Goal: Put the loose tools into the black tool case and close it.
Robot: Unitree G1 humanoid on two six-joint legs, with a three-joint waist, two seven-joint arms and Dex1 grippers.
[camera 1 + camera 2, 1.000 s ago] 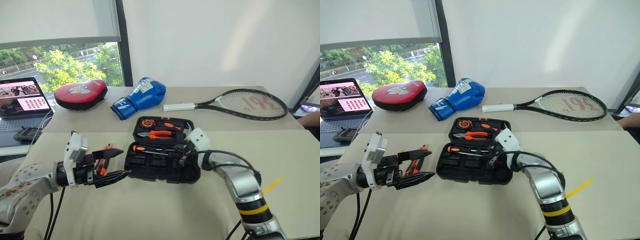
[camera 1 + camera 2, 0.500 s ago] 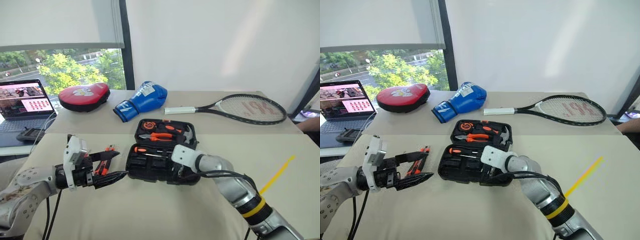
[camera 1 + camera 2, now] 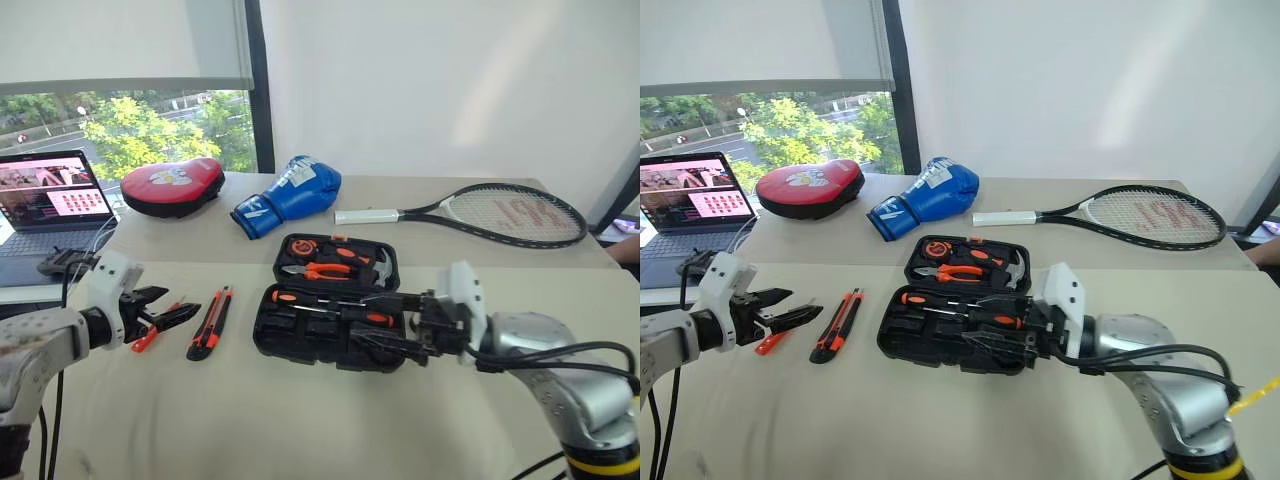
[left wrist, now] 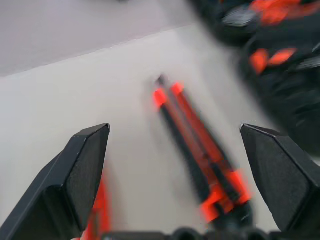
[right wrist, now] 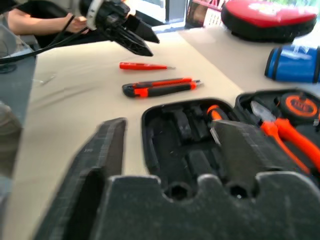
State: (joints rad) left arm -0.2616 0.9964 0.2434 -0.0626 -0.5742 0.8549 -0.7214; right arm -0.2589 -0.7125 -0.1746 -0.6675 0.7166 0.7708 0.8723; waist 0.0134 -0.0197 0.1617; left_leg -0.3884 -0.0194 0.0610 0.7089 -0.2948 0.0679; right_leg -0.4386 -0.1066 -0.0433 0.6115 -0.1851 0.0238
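Note:
My left gripper needs to move about 4 cm down and about 4 cm across toward the red screwdriver before it closes on it. It would miss the screwdriver if it closed now, because the screwdriver lies below and beside one finger, not between the two.
The black tool case (image 3: 310, 335) lies open in mid-table, pliers, hammer and tape in its far half. Two black-and-orange screwdrivers (image 3: 300, 297) lie in the near half. My right gripper (image 3: 362, 318) is open, its fingers (image 5: 100, 150) spread over the near half's right end with nothing between them. Left of the case, the orange-black utility knife (image 3: 210, 323) lies on the table. Further left is the slim orange screwdriver (image 3: 145, 338). My left gripper (image 3: 180, 302) hovers open just above that screwdriver, its fingers (image 4: 80, 170) pointing toward the knife (image 4: 200, 150).
A red mitt (image 3: 172, 185), a blue boxing glove (image 3: 290, 195) and a tennis racket (image 3: 480, 212) lie along the back of the table. A laptop (image 3: 45, 200) stands at far left. A person's arm (image 5: 20, 20) shows past the table's left end.
My right gripper has opened and drawn back to the right from the case's near half. My left gripper has swung left, away from the case, leaving the knife uncovered. The camera has shifted.

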